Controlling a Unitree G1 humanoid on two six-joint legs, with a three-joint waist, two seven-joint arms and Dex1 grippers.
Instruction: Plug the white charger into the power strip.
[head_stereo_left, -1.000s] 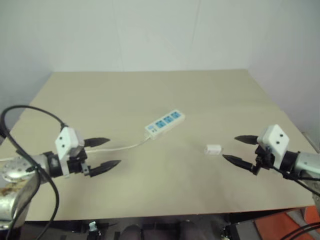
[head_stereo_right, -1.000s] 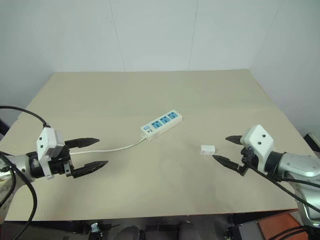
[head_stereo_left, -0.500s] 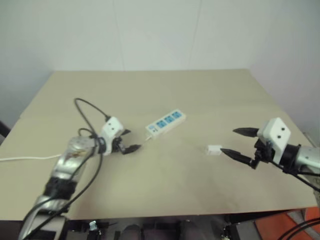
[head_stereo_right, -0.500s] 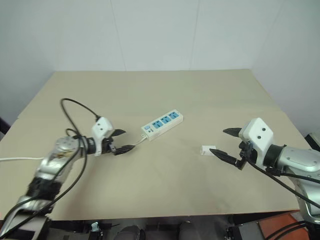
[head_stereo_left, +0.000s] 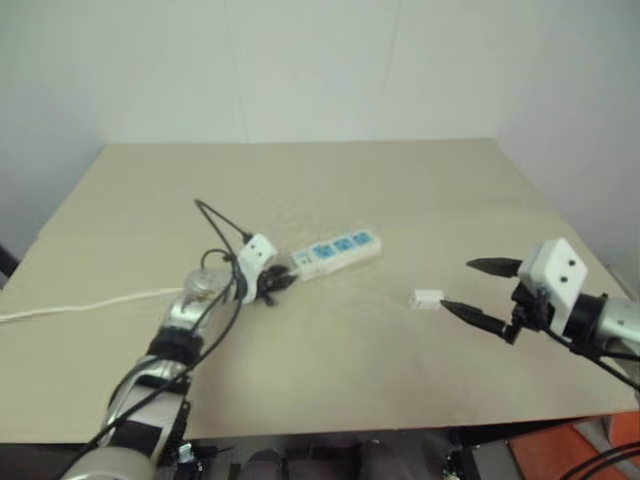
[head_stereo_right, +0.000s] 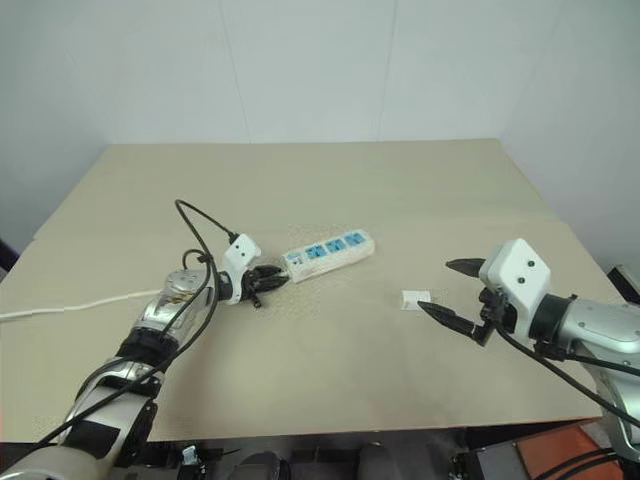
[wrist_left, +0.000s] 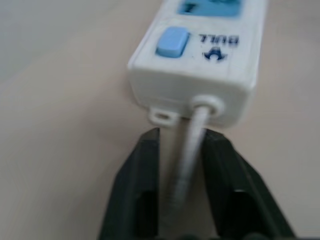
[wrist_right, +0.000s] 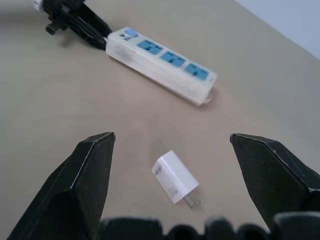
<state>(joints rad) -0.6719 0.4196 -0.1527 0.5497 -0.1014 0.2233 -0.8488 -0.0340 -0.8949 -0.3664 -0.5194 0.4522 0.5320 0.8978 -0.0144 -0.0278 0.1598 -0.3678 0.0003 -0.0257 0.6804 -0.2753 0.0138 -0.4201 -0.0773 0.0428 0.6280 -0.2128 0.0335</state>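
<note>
My right gripper grabs the charger by the flat sides of its body (head_stereo_left: 427, 299) (wrist_right: 175, 177) next, because thin metal prongs stick out of one end of the charger.
The power strip (head_stereo_right: 330, 251), a long white bar with blue sockets, lies mid-table with its white cord (head_stereo_right: 70, 303) trailing off to the left. My left gripper (head_stereo_right: 270, 278) is at the strip's cord end. In the left wrist view its black fingers (wrist_left: 145, 165) are closed around the cord (wrist_left: 187, 160) just below the strip's blue switch (wrist_left: 171, 41). The white charger (head_stereo_right: 415, 298) lies flat on the table to the right of the strip. My right gripper (head_stereo_right: 434, 287) hovers open just right of the charger (wrist_right: 174, 176), which lies on the table below the spread fingertips and just left of them.
The beige table (head_stereo_right: 300, 180) ends at a white wall behind. Its right edge runs close to my right arm, with an orange object (head_stereo_left: 590, 450) on the floor below. A black cable (head_stereo_right: 200, 215) loops above my left wrist.
My left arm reached forward and right to the strip's cord end and its fingers closed on the cord. The strip swung slightly. The right gripper stayed put, open.
</note>
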